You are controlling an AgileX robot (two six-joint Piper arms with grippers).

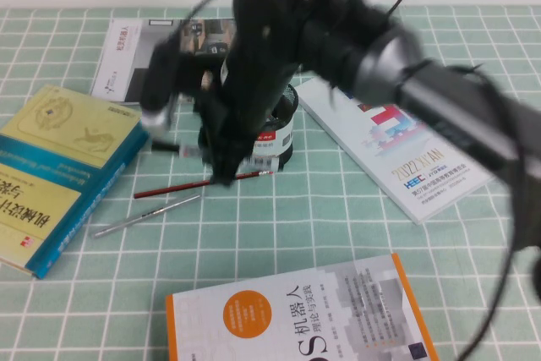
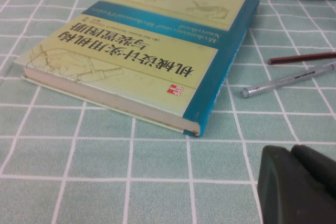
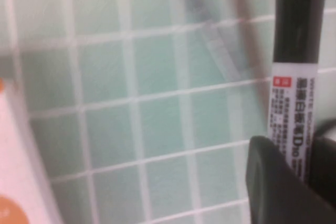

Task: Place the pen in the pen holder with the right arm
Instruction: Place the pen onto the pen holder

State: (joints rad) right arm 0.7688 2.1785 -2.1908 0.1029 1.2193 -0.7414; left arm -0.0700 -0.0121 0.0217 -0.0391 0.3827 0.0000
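Note:
My right gripper keeps hold of the pen for now, and should move about 12 cm across, until the pen is over the holder, before it lets go. The pen hangs over green cloth, short of the black mesh pen holder.
In the right wrist view my right gripper is shut on the pen, a white barrel with print and a black cap. It is held above the green checked cloth. In the high view the blurred right arm reaches across the table. Its gripper points down just in front and left of the black mesh pen holder, which the arm partly hides. The pen itself is partly hidden by the fingers in that view. My left gripper shows only in the left wrist view, fingers together, low over the cloth near the yellow book.
A yellow and teal book lies at the left. A slim silver pen and a red pencil lie beside it. A white booklet lies right, an orange-edged book in front, a magazine at the back.

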